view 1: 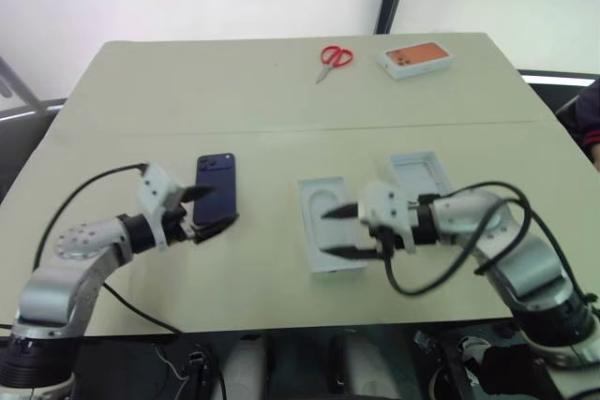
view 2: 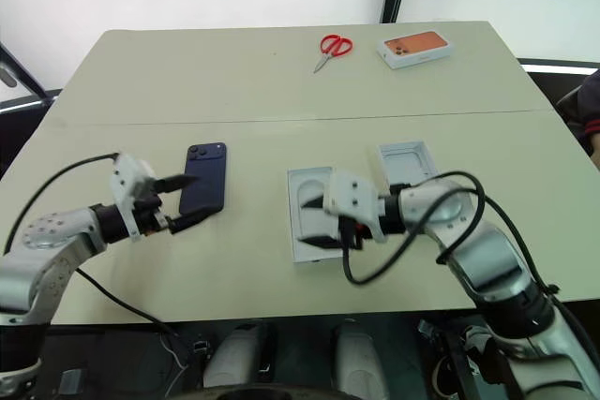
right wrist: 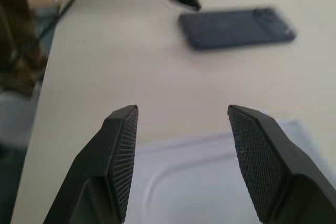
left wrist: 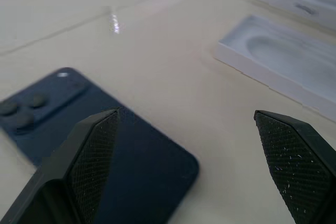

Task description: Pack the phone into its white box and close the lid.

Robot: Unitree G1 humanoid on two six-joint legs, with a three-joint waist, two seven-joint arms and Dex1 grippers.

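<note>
My left gripper's fingers are still above the navy phone [view 1: 217,185] and bare table, so closing now would miss. My left gripper moves lower, before closing.
The dark navy phone [view 1: 217,185] lies back up on the table, its lens cluster at the far end. My left gripper [view 1: 208,209] is open at the phone's near end, one finger over it and one beside it, with nothing held. A white box with an oval recess [view 1: 322,201] lies in the middle. My right gripper [view 1: 341,232] hangs open over the box's near part and is empty. Just behind it lies a shallow white tray with a pale inside [view 1: 419,173], which looks like the lid turned inside up. The white box itself is the open one in the middle, with the oval recess.
Red scissors [view 1: 334,57] and a white box with an orange picture [view 1: 416,58] lie at the far side of the table. Black cables trail from both wrists. A person's sleeve [view 1: 591,119] shows at the right edge.
</note>
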